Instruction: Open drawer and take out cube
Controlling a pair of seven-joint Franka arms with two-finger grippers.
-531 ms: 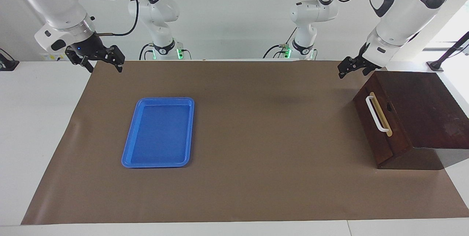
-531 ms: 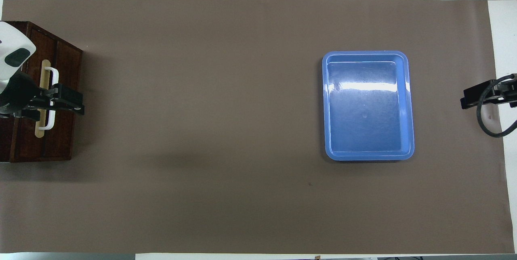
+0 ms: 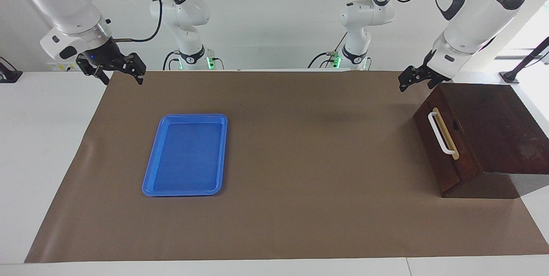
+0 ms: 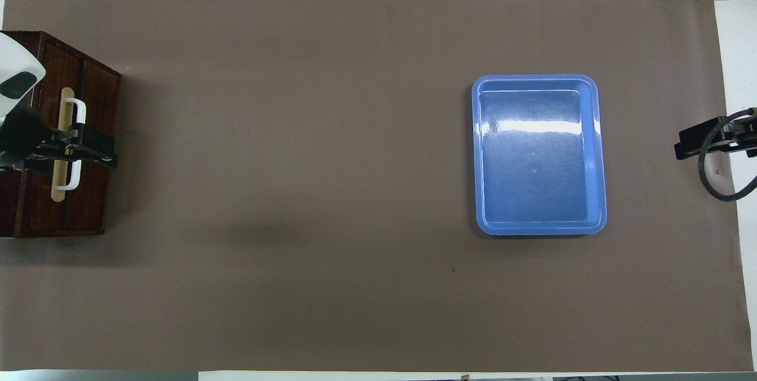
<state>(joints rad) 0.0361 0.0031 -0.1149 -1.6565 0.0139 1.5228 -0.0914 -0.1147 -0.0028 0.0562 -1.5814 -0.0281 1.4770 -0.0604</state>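
The left gripper grabs the white bar handle (image 4: 75,110) next, to open the drawer of the dark wooden box (image 4: 91,203).
The drawer (image 3: 444,162) is shut in the dark brown wooden box (image 3: 493,126) at the left arm's end of the table. Its white bar handle (image 3: 440,133) faces the middle of the table. My left gripper (image 3: 415,83) hangs open in the air near the box's corner nearest the robots. In the overhead view the left gripper (image 4: 94,147) covers the handle (image 4: 75,110) without touching it. My right gripper (image 3: 115,70) waits open and empty, raised over the mat's edge at the right arm's end (image 4: 704,139). The cube is hidden.
A flat blue tray (image 3: 185,155) lies empty on the brown mat (image 3: 309,173) toward the right arm's end; it also shows in the overhead view (image 4: 539,154). Bare mat stretches between the tray and the box.
My left gripper has shifted slightly toward the box. The right arm, the drawer and the tray have not moved.
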